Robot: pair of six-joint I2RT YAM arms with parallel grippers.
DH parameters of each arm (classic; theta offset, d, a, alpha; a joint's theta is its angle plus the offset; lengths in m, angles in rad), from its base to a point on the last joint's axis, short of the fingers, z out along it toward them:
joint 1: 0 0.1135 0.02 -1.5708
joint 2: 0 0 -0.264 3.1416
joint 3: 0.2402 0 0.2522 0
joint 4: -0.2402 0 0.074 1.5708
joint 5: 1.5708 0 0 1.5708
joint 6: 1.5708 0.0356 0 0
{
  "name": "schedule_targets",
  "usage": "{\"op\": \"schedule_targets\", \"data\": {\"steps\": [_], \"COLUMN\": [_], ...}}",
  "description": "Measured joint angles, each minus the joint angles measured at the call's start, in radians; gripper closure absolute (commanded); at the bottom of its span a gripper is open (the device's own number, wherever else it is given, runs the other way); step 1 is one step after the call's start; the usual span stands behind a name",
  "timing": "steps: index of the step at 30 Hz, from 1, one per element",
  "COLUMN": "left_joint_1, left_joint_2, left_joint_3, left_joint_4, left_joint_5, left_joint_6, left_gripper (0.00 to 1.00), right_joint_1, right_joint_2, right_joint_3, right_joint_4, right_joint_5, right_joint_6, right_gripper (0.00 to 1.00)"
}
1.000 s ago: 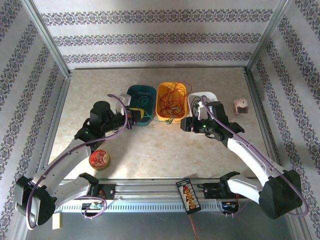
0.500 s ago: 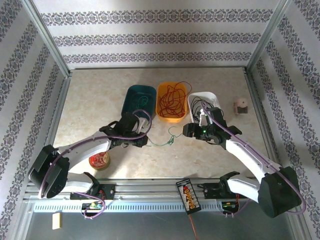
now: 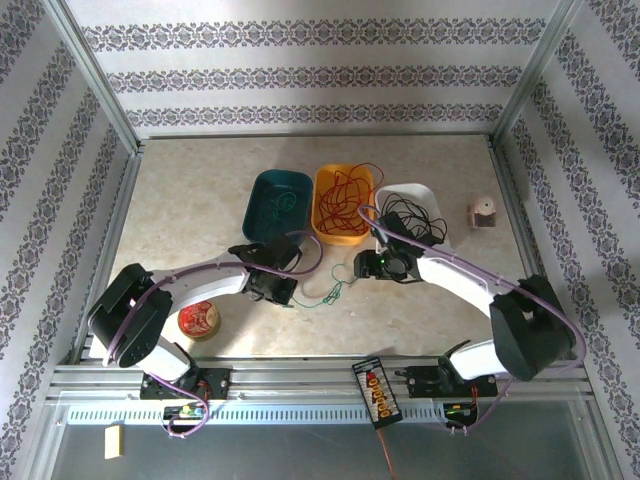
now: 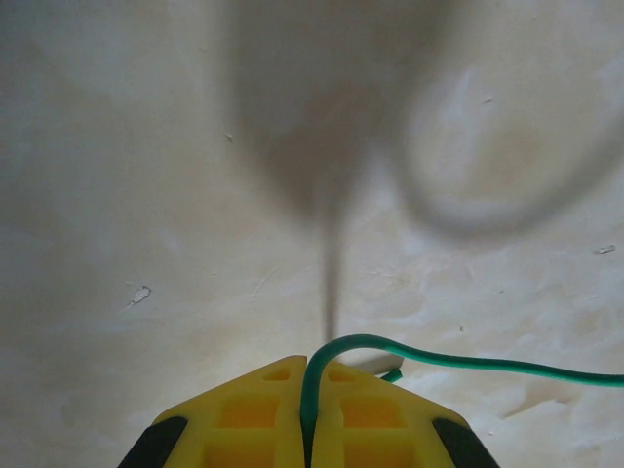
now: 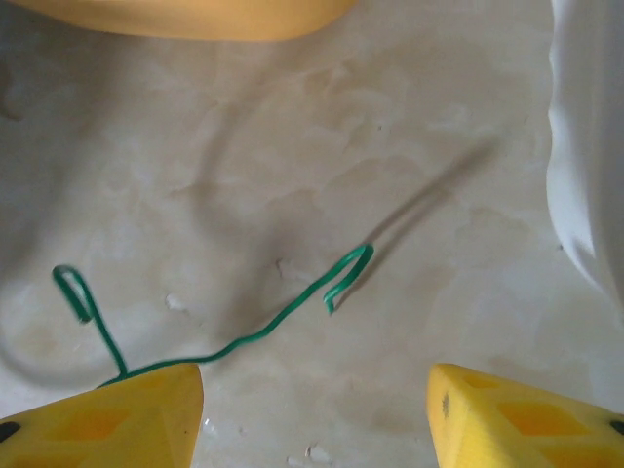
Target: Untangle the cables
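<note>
My left gripper holds the green cable. To stretch and untangle the cable, my right gripper should grab it on the opposite side, by its hooked loose end [image 3: 354, 280] [image 5: 355, 268].
A thin green cable [image 3: 325, 297] lies on the table between the two arms. My left gripper [image 3: 283, 293] is shut on one end of it; the green cable [image 4: 409, 353] leaves the closed yellow fingers [image 4: 244, 419] and runs off to the right. My right gripper [image 3: 362, 267] is open just above the table, and the green cable's [image 5: 273, 327] hooked free end lies ahead of its yellow fingertips [image 5: 117, 414]. Red cables [image 3: 343, 200] fill the orange bin [image 3: 343, 237]. Black cables [image 3: 412, 213] sit in the white bin [image 3: 392, 190]. More green cable [image 3: 284, 205] rests in the teal bin [image 3: 262, 185].
A round red tin [image 3: 198, 320] sits near the left arm. A small pink object [image 3: 482, 213] stands at the right edge. A black connector board [image 3: 377, 392] with yellow and red plugs lies on the front rail. The orange bin's edge [image 5: 185, 15] and the white bin's wall [image 5: 590, 146] border the right wrist view.
Both arms have come down and forward from the bins to the table. The left gripper has drawn the green cable out of the teal bin toward the front. The right gripper has moved left.
</note>
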State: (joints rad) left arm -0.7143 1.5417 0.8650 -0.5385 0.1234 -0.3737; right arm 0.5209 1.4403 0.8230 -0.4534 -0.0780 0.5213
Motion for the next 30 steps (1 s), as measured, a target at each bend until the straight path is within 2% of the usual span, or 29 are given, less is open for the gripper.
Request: {"op": "schedule_targets", "data": {"steps": [5, 10, 13, 15, 16, 20, 23, 27, 30], "left_joint_1": [0.000, 0.000, 0.000, 0.000, 0.000, 0.000, 0.000, 0.001, 0.003], "left_joint_2": [0.000, 0.000, 0.000, 0.000, -0.001, -0.010, -0.018, -0.025, -0.032], "left_joint_3": [0.004, 0.004, 0.005, 0.005, 0.005, 0.005, 0.005, 0.005, 0.005], "left_joint_4": [-0.001, -0.001, -0.001, -0.001, -0.001, -0.002, -0.002, -0.002, 0.000], "left_joint_5": [-0.024, -0.031, -0.032, -0.035, -0.039, -0.063, -0.096, -0.133, -0.144], "left_joint_6": [0.000, 0.002, 0.003, 0.003, 0.003, 0.003, 0.003, 0.000, -0.001], "left_gripper": [1.00, 1.00, 1.00, 1.00, 1.00, 1.00, 1.00, 1.00, 1.00], "right_joint_1": [0.004, 0.019, 0.039, 0.058, 0.059, 0.062, 0.066, 0.056, -0.002], "right_joint_2": [0.108, 0.190, 0.249, 0.281, 0.282, 0.277, 0.217, -0.010, -0.215], "right_joint_3": [0.045, 0.085, 0.119, 0.139, 0.143, 0.140, 0.108, 0.074, 0.071], "right_joint_4": [0.001, 0.001, 0.008, 0.000, -0.009, 0.005, 0.016, -0.002, -0.003], "right_joint_5": [0.061, 0.095, 0.108, 0.139, 0.150, 0.158, 0.184, 0.258, 0.311], "right_joint_6": [0.000, 0.003, 0.006, 0.006, 0.009, 0.027, 0.031, 0.029, 0.021], "right_gripper": [0.43, 0.53, 0.73, 0.94, 1.00, 1.00, 1.00, 1.00, 1.00]}}
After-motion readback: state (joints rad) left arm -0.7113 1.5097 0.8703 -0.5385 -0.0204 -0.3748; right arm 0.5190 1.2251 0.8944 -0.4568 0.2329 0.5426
